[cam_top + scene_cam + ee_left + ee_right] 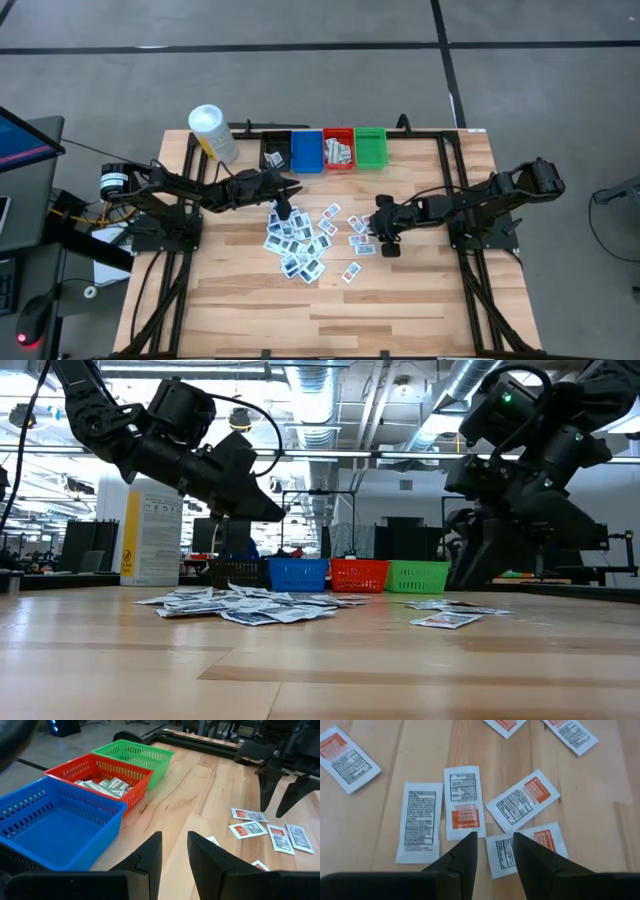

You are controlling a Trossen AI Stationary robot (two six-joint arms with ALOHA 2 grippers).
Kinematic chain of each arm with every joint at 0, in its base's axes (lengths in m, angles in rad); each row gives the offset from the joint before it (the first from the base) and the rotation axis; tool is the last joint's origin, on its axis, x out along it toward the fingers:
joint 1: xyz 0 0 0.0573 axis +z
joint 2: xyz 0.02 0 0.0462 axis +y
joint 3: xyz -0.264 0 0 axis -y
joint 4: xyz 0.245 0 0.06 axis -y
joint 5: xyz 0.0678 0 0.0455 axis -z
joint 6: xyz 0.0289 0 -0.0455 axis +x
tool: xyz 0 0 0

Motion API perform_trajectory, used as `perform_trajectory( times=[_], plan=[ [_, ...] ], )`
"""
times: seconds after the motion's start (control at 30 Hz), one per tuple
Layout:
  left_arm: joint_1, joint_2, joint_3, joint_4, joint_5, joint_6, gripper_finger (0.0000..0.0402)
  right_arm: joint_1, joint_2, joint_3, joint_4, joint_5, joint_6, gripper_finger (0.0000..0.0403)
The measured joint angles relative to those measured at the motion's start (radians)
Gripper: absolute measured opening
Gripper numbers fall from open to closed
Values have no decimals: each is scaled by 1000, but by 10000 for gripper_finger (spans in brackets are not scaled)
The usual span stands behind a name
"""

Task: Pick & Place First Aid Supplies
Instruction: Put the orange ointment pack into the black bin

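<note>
My right gripper grabs this orange-marked first aid packet by its dark-printed end (501, 854) next, to sort the packet into a bin.
Many small flat first aid packets (300, 243) lie scattered flat on the wooden table's middle; most are white with dark print. A smaller group with orange-red marks (462, 802) lies to their right. My left gripper (284, 207) hangs open over the pile's far edge, pointing right, with nothing between its fingers (150, 855). My right gripper (494, 845) stands open, tipped downward over the orange-marked packets, above one packet's edge (505, 852). I see no touch. The red bin (100, 775) holds several packets (106, 786).
A row of black (275, 150), blue (307, 150), red (338, 148) and green (370, 146) bins stands at the table's far edge. A white capped cylinder (212, 132) stands left of them. Bare wood (330, 315) lies toward the near edge.
</note>
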Motion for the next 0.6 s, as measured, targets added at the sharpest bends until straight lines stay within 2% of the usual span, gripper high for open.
perform_trajectory(
  times=[0.27, 0.6],
  plan=[
    [0, 0, 0, 3, 0, 0, 92, -29, 0, 0, -20, -12, 0, 119],
    [0, 0, 0, 3, 0, 0, 92, -53, 0, 0, -12, -99, 2, 119]
  ],
)
